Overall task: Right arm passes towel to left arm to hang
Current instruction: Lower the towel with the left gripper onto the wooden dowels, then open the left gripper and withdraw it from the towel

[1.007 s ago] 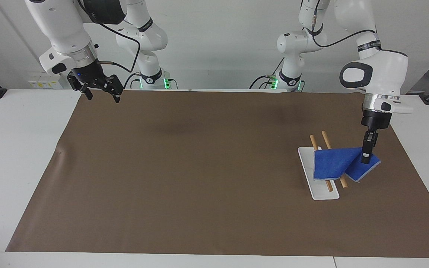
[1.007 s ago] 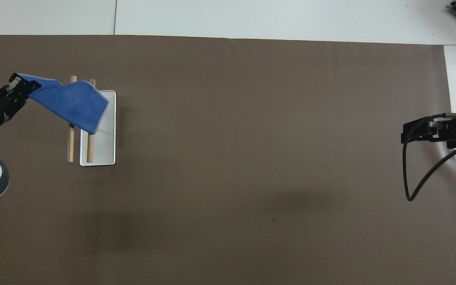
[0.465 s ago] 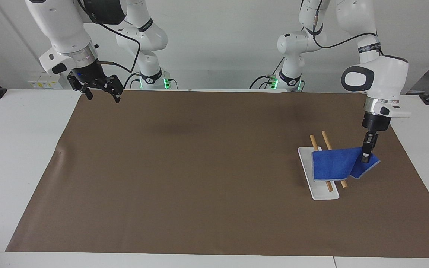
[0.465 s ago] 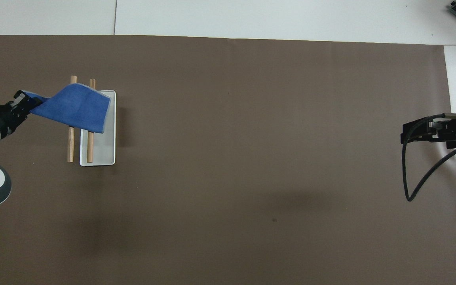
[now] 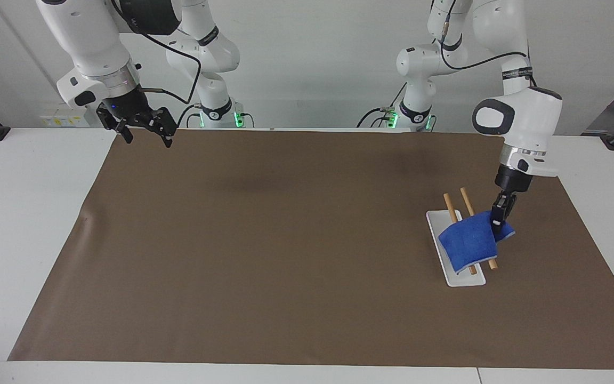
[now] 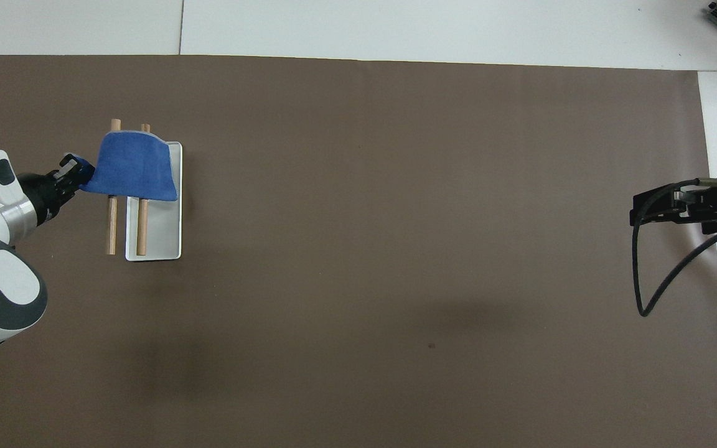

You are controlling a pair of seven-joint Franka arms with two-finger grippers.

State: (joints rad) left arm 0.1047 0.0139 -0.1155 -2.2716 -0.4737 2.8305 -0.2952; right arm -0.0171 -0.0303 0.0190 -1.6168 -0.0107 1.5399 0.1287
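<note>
The towel spans both wooden rods squarely, its far edge point(image 6: 172, 173) past them, and would stay draped, so it is time for my left gripper to release.
The towel point(image 5: 469, 242) point(image 6: 134, 168), a bright-blue cloth, lies draped across two wooden rods point(image 5: 450, 205) point(image 6: 111, 230) of a small rack with a white base point(image 5: 464, 278) point(image 6: 162, 233), toward the left arm's end of the table. My left gripper point(image 5: 497, 223) point(image 6: 75, 171) is shut on the towel's edge, just above the rods on the side away from the white base. My right gripper point(image 5: 144, 130) point(image 6: 657, 208) waits open and empty above the mat's edge at the right arm's end.
A brown mat point(image 5: 285, 240) point(image 6: 396, 249) covers most of the white table. A black cable point(image 6: 645, 280) loops from the right wrist. Nothing else stands on the mat.
The left gripper has carried the towel's edge toward the rack, and the cloth now lies smoothly over both rods. The right arm has stayed still.
</note>
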